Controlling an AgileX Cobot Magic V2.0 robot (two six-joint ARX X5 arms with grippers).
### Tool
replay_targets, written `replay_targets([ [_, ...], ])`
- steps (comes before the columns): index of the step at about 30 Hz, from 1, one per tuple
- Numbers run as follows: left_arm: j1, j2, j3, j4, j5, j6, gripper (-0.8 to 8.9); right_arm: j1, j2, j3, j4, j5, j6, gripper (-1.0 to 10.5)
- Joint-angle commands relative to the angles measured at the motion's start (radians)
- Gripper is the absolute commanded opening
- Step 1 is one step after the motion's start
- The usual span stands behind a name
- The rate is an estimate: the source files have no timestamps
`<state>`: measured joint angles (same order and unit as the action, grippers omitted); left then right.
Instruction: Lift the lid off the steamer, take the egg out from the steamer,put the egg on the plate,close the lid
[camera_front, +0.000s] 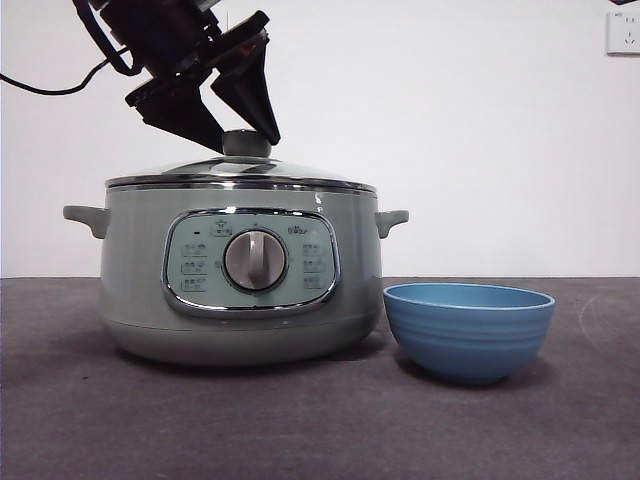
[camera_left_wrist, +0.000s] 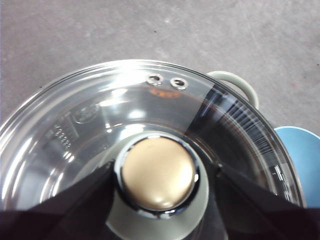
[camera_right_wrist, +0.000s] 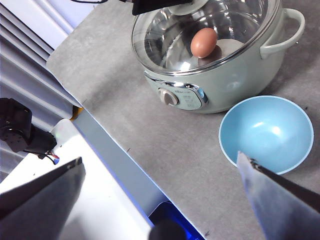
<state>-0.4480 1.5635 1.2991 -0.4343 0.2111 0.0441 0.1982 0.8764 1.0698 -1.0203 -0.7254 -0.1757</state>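
My left gripper will next grab the lid by its narrow round knob (camera_front: 247, 144), because the glass lid spans the whole steamer (camera_front: 240, 300) and is too wide for my fingers.
The sage-green steamer (camera_front: 240, 300) stands left of centre with the glass lid (camera_front: 240, 172) on it. My left gripper (camera_front: 249, 146) is open, its jaws on either side of the lid's round knob (camera_left_wrist: 157, 172), close to it. In the right wrist view a brown egg (camera_right_wrist: 203, 42) shows through the lid (camera_right_wrist: 235, 20) inside the steamer (camera_right_wrist: 225, 85). The blue bowl sits empty just right of the steamer; it also shows in the right wrist view (camera_right_wrist: 266, 131). My right gripper (camera_right_wrist: 160, 175) is open and empty, high above the table near its front edge.
The grey table (camera_front: 320, 430) ends at a front edge (camera_right_wrist: 105, 145) with white equipment beyond it. A wall socket (camera_front: 622, 32) is at the top right. One steamer handle (camera_left_wrist: 235, 82) juts out toward the bowl (camera_left_wrist: 300, 150).
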Motion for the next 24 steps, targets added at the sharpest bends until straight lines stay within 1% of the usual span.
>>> replay_targets([
  [1, -0.002, 0.007, -0.002, -0.001, 0.0, -0.003, 2.03, 0.002, 0.0, 0.003, 0.005, -0.001, 0.003, 5.4],
  [3, -0.002, 0.007, -0.002, 0.001, 0.0, -0.016, 1.22, 0.002, 0.0, 0.003, 0.005, -0.001, 0.003, 5.4],
  [8, -0.002, 0.007, -0.002, 0.001, 0.0, -0.017, 1.06, 0.002, 0.0, 0.003, 0.005, -0.001, 0.003, 5.4],
  [11, -0.002, 0.007, -0.002, 0.002, 0.0, -0.018, 0.01, 0.002, 0.0, 0.003, 0.005, -0.001, 0.003, 5.4],
  [12, -0.002, 0.007, -0.002, 0.003, 0.001, -0.018, -0.12, 0.002, 0.0, 0.003, 0.005, -0.001, 0.003, 5.4],
  [24, -0.002, 0.003, 0.0, 0.024, 0.002, -0.018, -0.08, 0.002, 0.0, 0.003, 0.006, -0.001, 0.003, 5.4],
])
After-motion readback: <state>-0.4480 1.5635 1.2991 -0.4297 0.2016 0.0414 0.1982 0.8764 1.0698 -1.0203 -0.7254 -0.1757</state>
